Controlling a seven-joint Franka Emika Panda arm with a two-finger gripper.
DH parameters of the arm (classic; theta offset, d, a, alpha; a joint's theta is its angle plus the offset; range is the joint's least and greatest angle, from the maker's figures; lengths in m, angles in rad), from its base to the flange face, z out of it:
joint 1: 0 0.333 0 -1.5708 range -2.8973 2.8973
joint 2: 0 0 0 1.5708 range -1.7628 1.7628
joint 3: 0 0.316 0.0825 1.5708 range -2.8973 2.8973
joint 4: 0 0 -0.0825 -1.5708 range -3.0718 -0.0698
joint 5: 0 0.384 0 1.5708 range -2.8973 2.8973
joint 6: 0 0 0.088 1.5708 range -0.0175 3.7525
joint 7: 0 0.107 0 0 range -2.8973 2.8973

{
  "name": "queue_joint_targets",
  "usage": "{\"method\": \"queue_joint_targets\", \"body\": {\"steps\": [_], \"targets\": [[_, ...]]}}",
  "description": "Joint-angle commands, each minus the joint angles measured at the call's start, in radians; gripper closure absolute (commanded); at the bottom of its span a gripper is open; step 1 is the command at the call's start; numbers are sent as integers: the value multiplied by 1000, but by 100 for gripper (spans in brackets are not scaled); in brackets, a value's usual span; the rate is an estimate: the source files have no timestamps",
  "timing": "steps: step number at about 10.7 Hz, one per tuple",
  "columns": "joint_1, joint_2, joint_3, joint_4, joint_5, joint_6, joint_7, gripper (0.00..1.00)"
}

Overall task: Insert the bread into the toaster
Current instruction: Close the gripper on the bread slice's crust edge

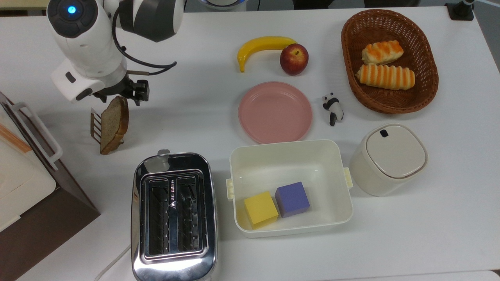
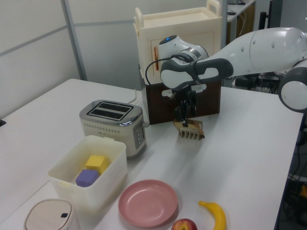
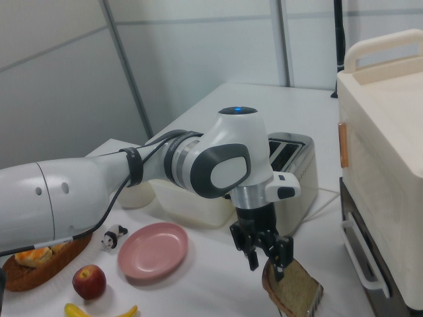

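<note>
I will grab the bread by its top crust [image 2: 193, 122] with my gripper next. The bread's bottom edge then stays free to go into the toaster's slot [image 2: 111, 110].
A brown slice of bread [image 1: 114, 123] stands on edge in a small wire toast rack [image 1: 94, 124] at the top view's left; the bread [image 3: 291, 290] is seen lower right in the right view. My gripper [image 3: 268, 261] is open just above the slice's rounded top, one finger on each side of it. The gripper [image 1: 122, 95] sits right at the bread's far end in the top view, and the gripper [image 2: 184, 116] hangs over the rack in the left view. The chrome toaster [image 1: 174, 216] stands nearer the table's front, both slots empty.
A brown and cream cabinet [image 1: 23, 183] stands close beside the rack. A white tub [image 1: 340, 183] holds a yellow and a purple cube. A pink plate [image 1: 275, 112], banana [image 1: 261, 46], apple [image 1: 293, 59], panda figure [image 1: 333, 109], lidded pot [image 1: 388, 158] and basket [image 1: 349, 54] of rolls lie farther to the top view's right.
</note>
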Motion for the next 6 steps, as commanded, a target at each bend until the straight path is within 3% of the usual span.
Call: {"method": "queue_joint_targets", "body": {"steps": [1,4,6], "targets": [[5,-18,0,-22,-16,22,-51,65],[3,-24,0,-19,-14,16,-53,88],[3,-33,0,-13,-16,14,-53,92]]}}
